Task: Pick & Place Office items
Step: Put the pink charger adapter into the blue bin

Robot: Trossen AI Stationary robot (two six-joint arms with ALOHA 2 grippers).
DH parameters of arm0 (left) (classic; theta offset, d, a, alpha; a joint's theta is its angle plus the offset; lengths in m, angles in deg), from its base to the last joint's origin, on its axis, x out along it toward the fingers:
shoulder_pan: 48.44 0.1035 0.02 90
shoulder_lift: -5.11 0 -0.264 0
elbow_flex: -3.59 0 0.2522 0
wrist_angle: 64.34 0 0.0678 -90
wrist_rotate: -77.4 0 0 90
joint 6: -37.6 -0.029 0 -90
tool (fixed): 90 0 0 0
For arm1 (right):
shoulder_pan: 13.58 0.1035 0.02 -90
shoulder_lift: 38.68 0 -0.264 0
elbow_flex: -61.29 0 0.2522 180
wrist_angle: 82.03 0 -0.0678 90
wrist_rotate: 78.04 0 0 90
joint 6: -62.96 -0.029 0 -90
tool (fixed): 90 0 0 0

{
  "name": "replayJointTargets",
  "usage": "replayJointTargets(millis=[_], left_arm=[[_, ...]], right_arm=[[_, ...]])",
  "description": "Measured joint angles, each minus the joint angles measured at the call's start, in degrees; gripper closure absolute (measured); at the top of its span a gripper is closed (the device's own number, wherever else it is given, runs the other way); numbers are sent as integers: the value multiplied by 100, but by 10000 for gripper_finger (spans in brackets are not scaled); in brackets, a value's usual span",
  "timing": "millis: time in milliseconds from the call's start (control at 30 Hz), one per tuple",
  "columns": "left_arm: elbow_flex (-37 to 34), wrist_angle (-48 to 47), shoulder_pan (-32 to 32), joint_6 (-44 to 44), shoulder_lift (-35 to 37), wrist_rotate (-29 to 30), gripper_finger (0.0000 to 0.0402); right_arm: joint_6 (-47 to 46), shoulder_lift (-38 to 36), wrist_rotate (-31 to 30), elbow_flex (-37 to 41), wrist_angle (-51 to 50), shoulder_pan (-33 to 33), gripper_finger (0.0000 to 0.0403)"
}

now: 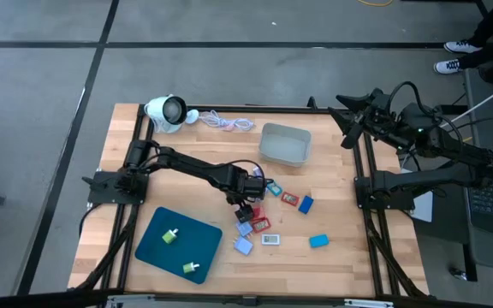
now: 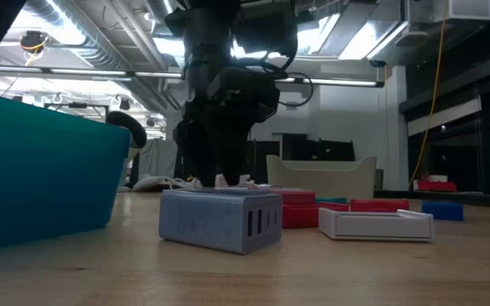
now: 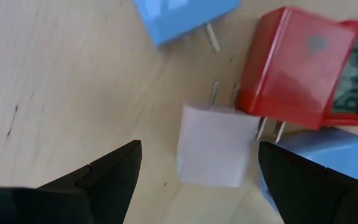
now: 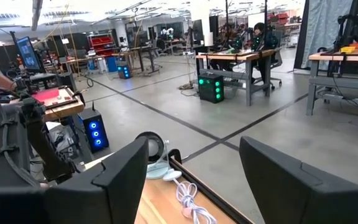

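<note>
I should next use my left gripper to pick up the pale plug block by its body, below the block's prongs, to move it into the teal tray (image 1: pixel 157 248).
The office items are small blocky pieces scattered at the table's middle (image 1: pixel 272 218): red, blue, light blue and white ones. Two green-and-white pieces lie in the dark teal tray (image 1: pixel 157 248). My left gripper (image 1: pixel 245 208) hangs open just above the cluster. In the left wrist view its fingers (image 3: pixel 107 174) stand on either side of a pale pinkish plug block (image 3: pixel 215 146) without touching it. A red piece (image 3: pixel 294 65) and light blue pieces (image 3: pixel 182 12) lie close around the block. My right gripper (image 4: pixel 194 180) is open, raised above the table's far right part (image 1: pixel 358 115).
A grey bin (image 1: pixel 285 144) sits beyond the cluster, toward the far edge. A white round device (image 1: pixel 165 111) with its cord (image 1: pixel 225 122) lies at the far left. In the low view a light blue block (image 2: pixel 219 219) and a white flat piece (image 2: pixel 377 223) lie nearest.
</note>
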Motion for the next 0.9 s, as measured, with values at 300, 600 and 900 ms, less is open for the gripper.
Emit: replayJointTargets(millis=[300, 600, 900], left_arm=[[2, 138, -118, -178, -174, -101, 84], [13, 79, -42, -532, -361, -151, 96], [15, 38, 175, -821, -485, -273, 192]], right_arm=[[-17, 1, -4, 0, -7, 0, 146], [-42, 1, -26, 0, -25, -1, 146], [-41, 0, -74, 0, -41, -2, 146]])
